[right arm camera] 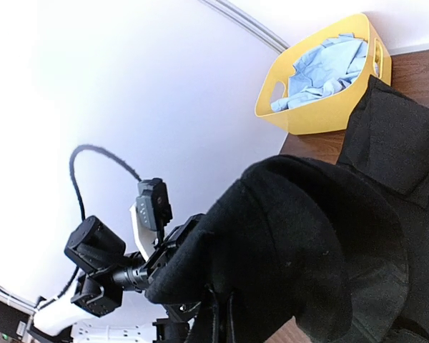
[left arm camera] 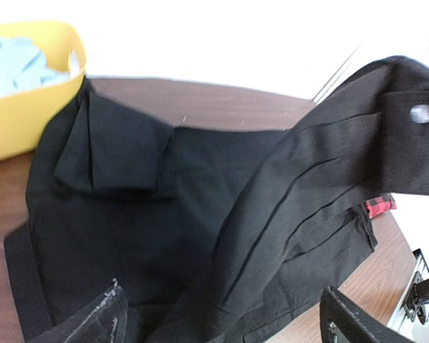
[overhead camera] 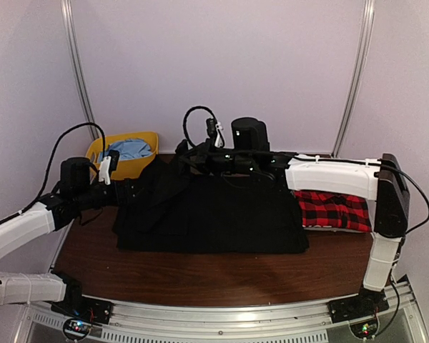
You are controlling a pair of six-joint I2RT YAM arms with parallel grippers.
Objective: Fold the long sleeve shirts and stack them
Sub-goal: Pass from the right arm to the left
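My right gripper holds the end of the black shirt's raised sleeve (overhead camera: 157, 191) (left arm camera: 249, 261). My left gripper will next grip the sleeve behind that end to fold it across the shirt's body.
The black shirt (overhead camera: 222, 214) lies spread over the middle of the table. My right gripper (overhead camera: 180, 163) reaches across to the shirt's back left and is shut on a sleeve or edge of it, held raised. In the right wrist view the black cloth (right arm camera: 307, 236) hides the fingers of my left gripper. My left gripper (overhead camera: 132, 193) is at the shirt's left edge. In the left wrist view my left gripper (left arm camera: 222, 325) is open, its fingers (left arm camera: 93, 321) wide apart over the black cloth (left arm camera: 129, 214). The red-and-black plaid shirt (overhead camera: 334, 211) lies folded at the right.
A yellow bin (overhead camera: 144, 163) holding light blue cloth (overhead camera: 131, 148) stands at the back left, close to the shirt's corner; it also shows in the left wrist view (left arm camera: 28, 114) and the right wrist view (right arm camera: 322, 114). Bare brown table (overhead camera: 222, 275) runs along the front.
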